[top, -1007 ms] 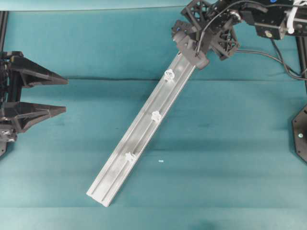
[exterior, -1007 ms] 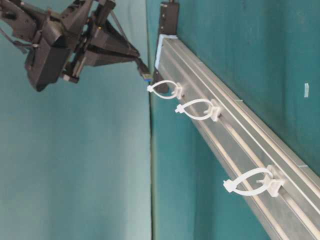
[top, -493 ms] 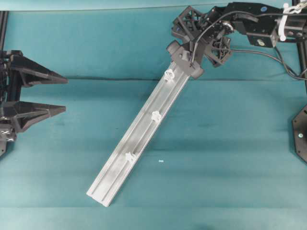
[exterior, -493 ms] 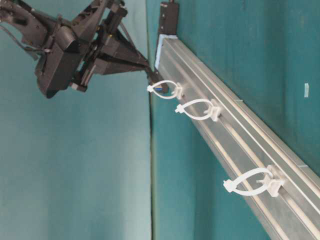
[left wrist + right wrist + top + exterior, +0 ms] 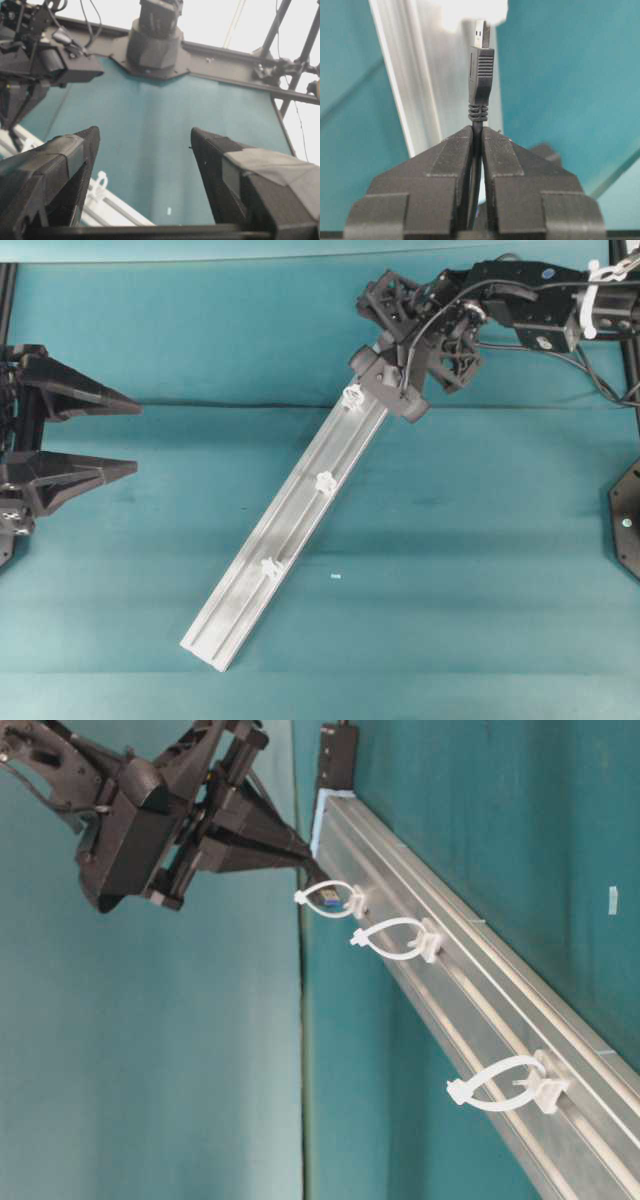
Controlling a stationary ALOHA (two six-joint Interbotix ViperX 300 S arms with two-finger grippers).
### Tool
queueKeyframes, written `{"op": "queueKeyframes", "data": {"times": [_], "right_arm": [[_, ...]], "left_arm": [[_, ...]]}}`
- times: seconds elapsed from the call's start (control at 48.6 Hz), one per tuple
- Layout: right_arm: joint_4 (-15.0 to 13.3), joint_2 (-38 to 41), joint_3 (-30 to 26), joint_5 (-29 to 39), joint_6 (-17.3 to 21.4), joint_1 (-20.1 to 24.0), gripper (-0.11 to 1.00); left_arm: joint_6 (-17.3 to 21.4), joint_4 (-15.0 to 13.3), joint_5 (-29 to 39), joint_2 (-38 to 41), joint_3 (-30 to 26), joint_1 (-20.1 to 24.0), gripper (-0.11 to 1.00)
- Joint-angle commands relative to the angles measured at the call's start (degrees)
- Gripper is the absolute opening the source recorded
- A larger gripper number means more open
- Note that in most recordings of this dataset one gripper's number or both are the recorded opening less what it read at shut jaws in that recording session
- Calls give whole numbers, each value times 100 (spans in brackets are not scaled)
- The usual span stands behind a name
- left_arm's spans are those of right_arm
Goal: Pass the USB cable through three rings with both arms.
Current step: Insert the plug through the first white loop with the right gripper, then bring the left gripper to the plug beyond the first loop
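Note:
The right gripper holds the cable just behind the plug, so the left gripper needs to grab the plug next by its free blue-lined tip.
My right gripper point(image 5: 477, 129) is shut on the black USB cable just behind its plug point(image 5: 481, 65), which sticks straight out from the fingertips. In the table-level view the plug's blue-lined tip point(image 5: 327, 900) sits in the loop of the first ring point(image 5: 345, 888) at the rail's hub end. The other two rings point(image 5: 395, 938) point(image 5: 500, 1082) follow along the silvery rail point(image 5: 480, 970). From overhead, the right gripper point(image 5: 372, 382) hangs over the rail's top end beside that ring point(image 5: 352, 395). My left gripper point(image 5: 137, 438) stands open and empty at the far left.
A black hub point(image 5: 338, 755) lies at the rail's far end. The rail point(image 5: 290, 530) runs diagonally over the teal cloth. A small white speck point(image 5: 336, 578) lies to its right. The right arm's base point(image 5: 628, 520) stands at the right edge.
The right gripper has carried the plug down along the rail's end to the first ring, and its tip now sits in the loop. The left gripper has not moved.

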Motion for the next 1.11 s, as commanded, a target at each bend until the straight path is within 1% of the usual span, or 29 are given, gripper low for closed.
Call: {"op": "queueKeyframes", "data": {"times": [0.0,0.35,0.411,0.535,0.637,0.946,1.09], "right_arm": [[35,0,-26,-35,-62,97,7],[105,18,-18,-53,-62,229,7],[167,18,-18,-53,-62,246,7],[378,9,-9,-53,-62,255,7],[510,9,0,-53,-70,264,7],[598,18,0,-141,-88,369,7],[677,26,9,-220,-88,448,7]], "left_arm": [[-9,9,-26,18,-158,-9,81],[-9,9,-26,79,-158,-9,81],[-9,9,-35,105,-158,-9,81],[-9,9,-35,220,-158,62,81],[-9,9,-35,422,-176,149,81],[26,9,-132,1169,-343,413,81],[26,9,-132,1450,-439,615,81]]}}
